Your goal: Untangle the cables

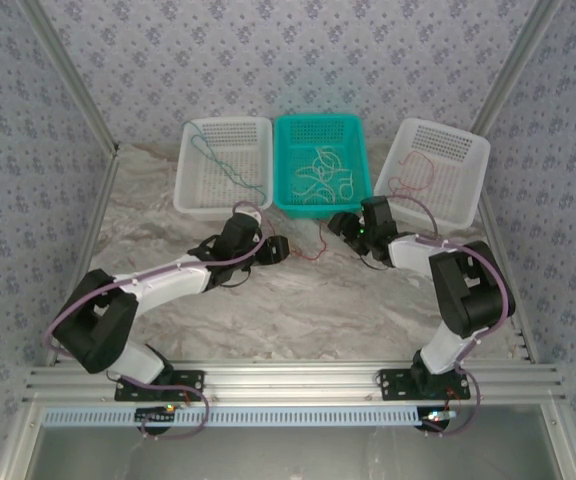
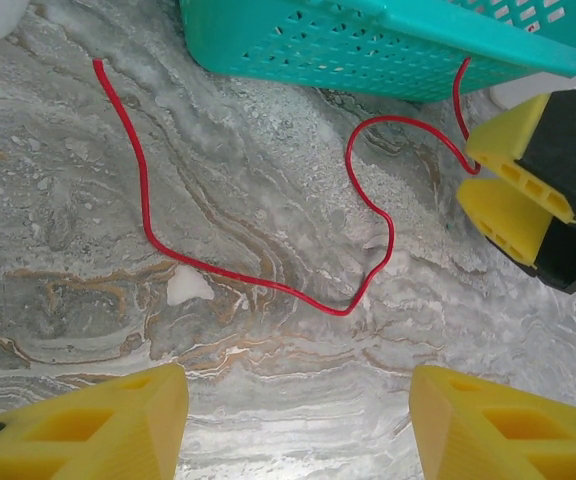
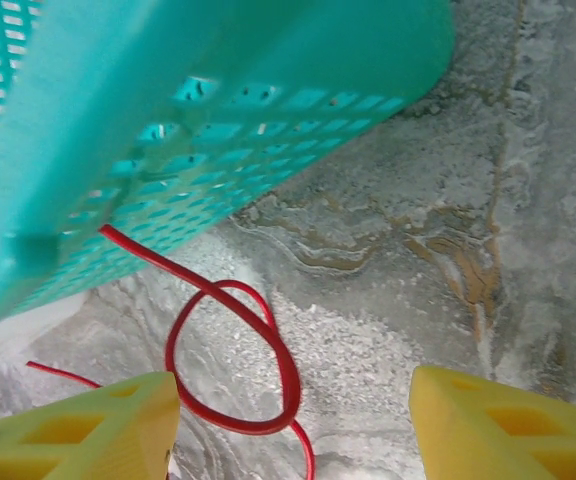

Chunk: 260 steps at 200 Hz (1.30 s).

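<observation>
My right gripper grips the red cable just behind its looped end near the teal basket next, so the cable's length trails untangled.
A thin red cable lies loose on the marble table in front of the teal basket, curving in a long bend. In the top view the same red cable sits between my two grippers. My left gripper is open just short of its lowest bend, with bare table between the yellow fingers. My right gripper is open low over a loop in the red cable, which passes by its left finger. Whitish cables lie tangled in the teal basket.
A white basket at the back left holds a green cable. Another white basket at the back right holds a red cable. The right gripper's yellow fingers show in the left wrist view. Patterned walls enclose the table.
</observation>
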Each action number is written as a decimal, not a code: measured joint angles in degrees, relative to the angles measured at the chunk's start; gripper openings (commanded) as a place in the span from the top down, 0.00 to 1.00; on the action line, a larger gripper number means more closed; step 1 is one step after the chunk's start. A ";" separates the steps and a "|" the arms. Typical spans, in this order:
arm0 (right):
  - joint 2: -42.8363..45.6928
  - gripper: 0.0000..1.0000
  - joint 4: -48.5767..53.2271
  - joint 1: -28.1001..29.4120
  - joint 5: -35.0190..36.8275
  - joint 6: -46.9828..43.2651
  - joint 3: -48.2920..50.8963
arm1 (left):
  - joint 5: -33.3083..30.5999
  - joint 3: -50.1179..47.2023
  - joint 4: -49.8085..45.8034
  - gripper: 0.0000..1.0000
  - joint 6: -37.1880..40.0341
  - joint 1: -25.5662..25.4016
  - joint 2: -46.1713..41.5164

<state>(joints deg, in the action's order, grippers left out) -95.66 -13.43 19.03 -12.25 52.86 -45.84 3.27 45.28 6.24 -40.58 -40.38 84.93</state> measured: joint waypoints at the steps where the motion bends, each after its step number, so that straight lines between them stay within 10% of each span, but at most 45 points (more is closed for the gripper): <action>1: 0.00 0.35 -0.07 0.02 -0.02 0.09 0.00 | -0.04 0.00 0.00 0.37 0.00 0.00 0.00; 41: -1.03 0.43 -5.09 0.52 -0.20 2.10 0.04 | -1.22 0.00 0.57 0.31 -1.95 1.20 0.39; 89: -4.59 1.00 -10.14 0.63 0.39 3.93 0.98 | -1.16 0.00 1.55 0.27 -2.38 1.66 0.74; 120: -3.76 1.00 -10.78 1.01 0.15 4.55 2.71 | -1.18 0.00 1.60 0.04 -3.85 1.95 0.76; 161: 2.99 1.00 -7.37 1.38 -0.85 4.33 5.31 | -1.40 0.00 1.33 0.04 -7.17 4.46 3.63; 212: 10.78 1.00 -2.56 3.74 -1.16 4.57 8.63 | -0.94 3.10 0.50 0.17 -7.93 4.98 10.84; 260: 12.22 1.00 -0.13 4.07 -1.07 4.81 9.44 | 0.22 3.78 1.20 0.71 -9.60 4.66 15.56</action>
<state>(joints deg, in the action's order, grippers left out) -83.44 -13.56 23.09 -13.32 57.67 -36.40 3.49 49.06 7.44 -50.17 -35.73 100.49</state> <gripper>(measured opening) 0.068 0.428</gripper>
